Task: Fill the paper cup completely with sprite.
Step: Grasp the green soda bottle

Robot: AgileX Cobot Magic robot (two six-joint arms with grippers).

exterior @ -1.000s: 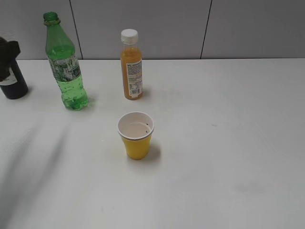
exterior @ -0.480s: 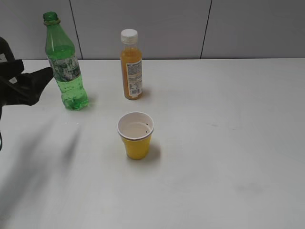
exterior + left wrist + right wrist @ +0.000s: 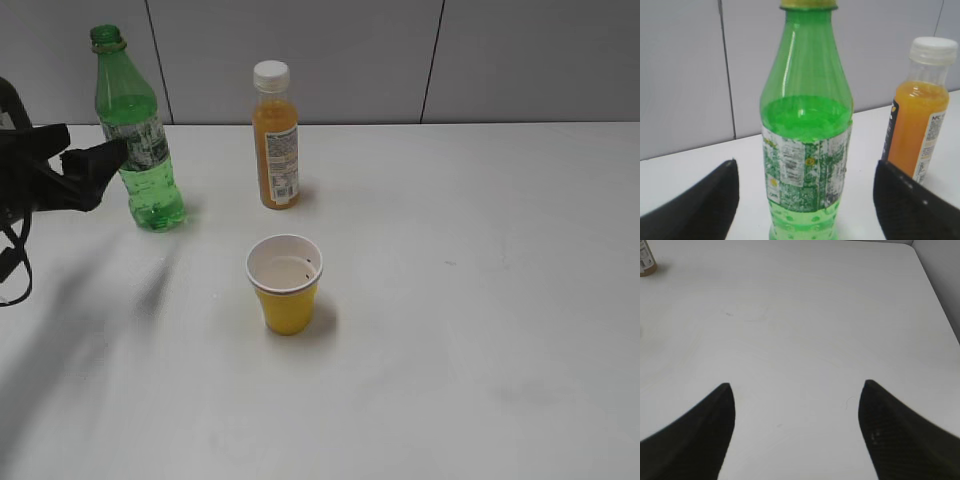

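The sprite reaches just above the label, so my left gripper should next grab its labelled middle (image 3: 145, 144) for balance.
The sprite is in a tall green bottle (image 3: 140, 140) that stands capped at the back left, and it fills the middle of the left wrist view (image 3: 807, 165). My left gripper (image 3: 95, 152) is level with the label and reaches in from the left, open. Its two fingers flank the bottle (image 3: 805, 165) with a gap on each side, touching nothing. The paper cup (image 3: 285, 285), yellow with a white inside, stands upright in mid-table, in front and to the right of the bottle. My right gripper (image 3: 796, 384) hovers open over bare table, out of the exterior view.
An orange juice bottle (image 3: 276, 140) with a white cap stands right of the sprite bottle, well beyond the left gripper's right finger (image 3: 910, 205). A grey wall runs behind the table. The table's far right corner (image 3: 912, 246) shows in the right wrist view.
My left arm has come in from the left edge up to the sprite bottle, and its jaws have stayed wide open. Bottles and cup have not moved.
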